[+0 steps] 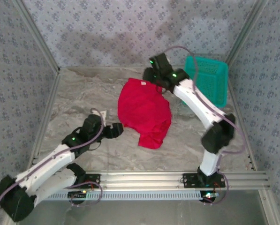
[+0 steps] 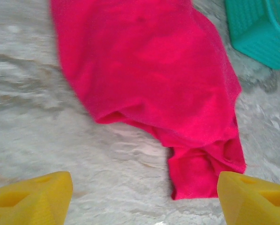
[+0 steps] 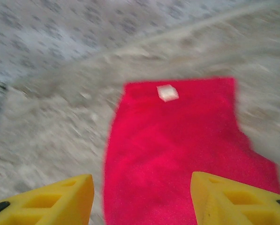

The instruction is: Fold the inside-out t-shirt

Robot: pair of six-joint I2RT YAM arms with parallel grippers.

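My right gripper is going to grab the inside-out t-shirt's basket-side edge (image 1: pixel 168 103) (image 3: pixel 270 168) next. My left gripper will take the opposite side for spreading it open to fold.
The inside-out t-shirt (image 1: pixel 144 112) is a bright red cloth lying bunched and partly folded in the middle of the table, its small white tag (image 1: pixel 143 83) at the far edge. My left gripper (image 1: pixel 117 130) sits open just off the shirt's near-left edge; in the left wrist view the shirt (image 2: pixel 154 70) lies ahead of the spread yellow fingers (image 2: pixel 32 199), nothing between them. My right gripper (image 1: pixel 155 80) hovers at the shirt's far right corner. In the right wrist view its yellow fingers (image 3: pixel 238 199) stand apart above the cloth (image 3: pixel 177 154), gripping nothing, with the tag (image 3: pixel 167 92) beyond.
A teal mesh basket (image 1: pixel 208 77) stands at the back right, close beside the right arm's forearm; its corner shows in the left wrist view as the basket (image 2: pixel 257 28). Patterned walls close in the marble table (image 1: pixel 83 98) on three sides.
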